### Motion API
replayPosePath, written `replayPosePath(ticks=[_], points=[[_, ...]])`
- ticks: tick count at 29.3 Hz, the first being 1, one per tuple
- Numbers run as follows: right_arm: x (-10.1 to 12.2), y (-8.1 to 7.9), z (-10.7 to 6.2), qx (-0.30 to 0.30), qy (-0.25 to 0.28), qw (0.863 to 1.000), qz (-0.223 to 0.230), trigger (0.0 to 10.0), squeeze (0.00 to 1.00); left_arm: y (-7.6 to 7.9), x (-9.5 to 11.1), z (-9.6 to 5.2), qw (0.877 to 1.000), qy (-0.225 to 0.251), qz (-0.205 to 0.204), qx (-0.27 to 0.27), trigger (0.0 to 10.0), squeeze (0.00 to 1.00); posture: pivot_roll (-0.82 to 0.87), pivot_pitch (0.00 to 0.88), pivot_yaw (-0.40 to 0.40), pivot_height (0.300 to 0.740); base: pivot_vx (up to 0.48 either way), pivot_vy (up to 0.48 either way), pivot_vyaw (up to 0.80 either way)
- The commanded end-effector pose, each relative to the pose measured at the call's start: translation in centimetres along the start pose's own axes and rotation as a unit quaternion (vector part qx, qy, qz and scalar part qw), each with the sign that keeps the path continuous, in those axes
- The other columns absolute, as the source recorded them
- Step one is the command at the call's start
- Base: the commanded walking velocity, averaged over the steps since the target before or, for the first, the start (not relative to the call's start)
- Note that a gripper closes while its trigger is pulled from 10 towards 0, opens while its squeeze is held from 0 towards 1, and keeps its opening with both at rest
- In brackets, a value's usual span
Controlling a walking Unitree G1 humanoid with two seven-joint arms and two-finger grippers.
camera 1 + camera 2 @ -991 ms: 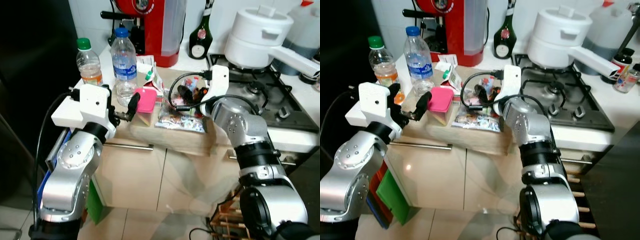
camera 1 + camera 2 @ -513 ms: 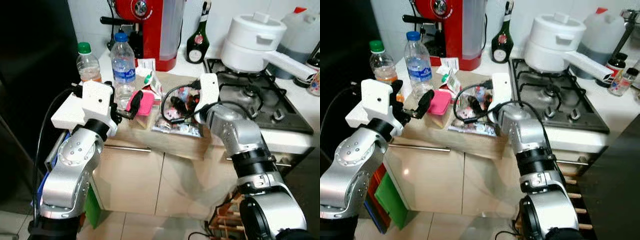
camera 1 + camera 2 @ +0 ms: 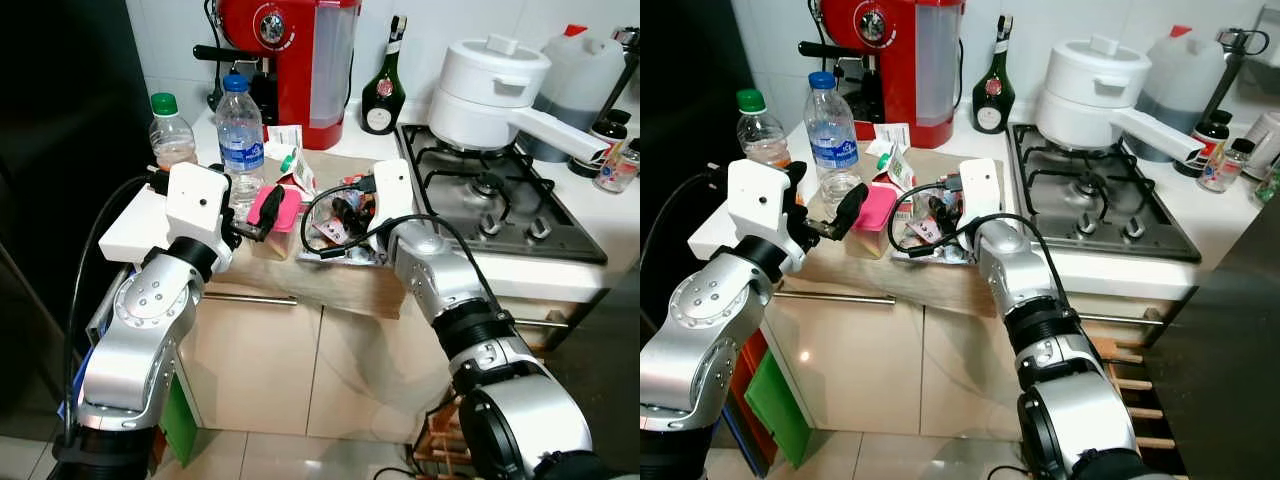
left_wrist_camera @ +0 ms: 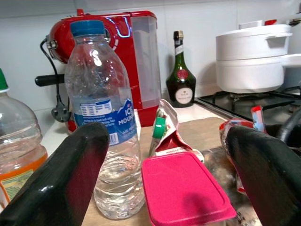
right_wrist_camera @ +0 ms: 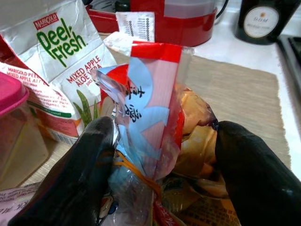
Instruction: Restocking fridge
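Observation:
Next, my right gripper grabs the red and blue snack packet (image 5: 146,108) by its rubber-banded top (image 5: 141,165) to restock the fridge.
A pink-lidded tub (image 3: 286,209) sits on the counter mat (image 3: 345,283), beside a Peel Fresh juice carton (image 3: 297,163). My left gripper (image 3: 262,216) is open at the tub's near side. In the left wrist view its fingers (image 4: 70,174) stand wide, with the pink lid (image 4: 183,195) low between them. A clear snack bag (image 5: 150,113) with red and blue print lies on the mat. My right gripper (image 5: 164,155) is open, one finger on each side of the bag. A water bottle (image 3: 240,130) and an orange-drink bottle (image 3: 172,135) stand behind the left gripper.
A red coffee machine (image 3: 300,50) and a dark green bottle (image 3: 383,85) stand at the back. To the right are a gas hob (image 3: 490,195) with a white pot (image 3: 490,80) and a jug (image 3: 590,65). A dark fridge front (image 3: 60,150) rises on the left.
The camera has shifted, so the whole scene sits differently. My right gripper has come leftward and down onto the snack bag. The left gripper stays by the pink tub.

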State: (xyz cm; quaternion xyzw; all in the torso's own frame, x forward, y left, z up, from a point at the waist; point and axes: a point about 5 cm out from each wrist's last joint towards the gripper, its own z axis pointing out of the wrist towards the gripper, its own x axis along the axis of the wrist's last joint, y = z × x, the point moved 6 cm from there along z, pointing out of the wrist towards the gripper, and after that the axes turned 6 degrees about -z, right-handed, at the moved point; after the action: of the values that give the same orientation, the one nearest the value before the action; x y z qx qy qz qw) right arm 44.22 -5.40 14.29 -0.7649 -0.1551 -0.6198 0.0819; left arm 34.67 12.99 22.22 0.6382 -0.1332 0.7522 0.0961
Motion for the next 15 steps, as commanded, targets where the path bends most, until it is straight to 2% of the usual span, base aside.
replayPosePath(ticks=[1,8,9,10,12,13,15], points=[[-5.4,0.7,-0.5,-0.019,-0.085,0.996,0.009,0.0,0.00,0.5,0.7,0.5,1.000,0.012,0.008,-0.016,10.0,0.00,0.05,0.000,0.001,0.740,0.000,0.000,0.00],[1.2,3.3,0.1,-0.069,0.034,0.997,0.014,0.0,0.00,0.7,0.8,0.7,1.000,0.017,-0.001,-0.020,10.0,0.00,0.04,0.000,0.004,0.740,0.000,0.000,0.00],[1.2,3.3,0.1,-0.069,0.034,0.997,0.014,0.0,0.00,0.7,0.8,0.7,1.000,0.017,-0.001,-0.020,10.0,0.00,0.04,0.000,0.004,0.740,0.000,0.000,0.00],[3.3,4.1,0.0,-0.081,0.075,0.994,0.017,0.0,0.00,0.7,0.8,0.7,1.000,0.018,-0.004,-0.020,10.0,0.00,0.03,0.000,0.005,0.740,0.000,0.000,0.00],[4.2,4.3,-0.1,-0.083,0.092,0.992,0.020,0.0,0.00,0.7,0.8,0.8,1.000,0.018,-0.006,-0.020,10.0,0.00,0.03,0.000,0.006,0.740,0.000,0.000,0.00],[6.3,5.0,-0.5,-0.090,0.136,0.986,0.028,0.0,0.00,0.7,0.8,0.9,1.000,0.019,-0.009,-0.020,10.0,0.00,0.02,0.000,0.006,0.740,0.000,0.000,0.00],[8.1,5.6,-1.0,-0.095,0.173,0.980,0.031,0.0,0.00,0.7,0.8,1.1,1.000,0.020,-0.011,-0.020,10.0,0.00,0.02,0.000,0.006,0.740,0.000,0.000,0.00]])
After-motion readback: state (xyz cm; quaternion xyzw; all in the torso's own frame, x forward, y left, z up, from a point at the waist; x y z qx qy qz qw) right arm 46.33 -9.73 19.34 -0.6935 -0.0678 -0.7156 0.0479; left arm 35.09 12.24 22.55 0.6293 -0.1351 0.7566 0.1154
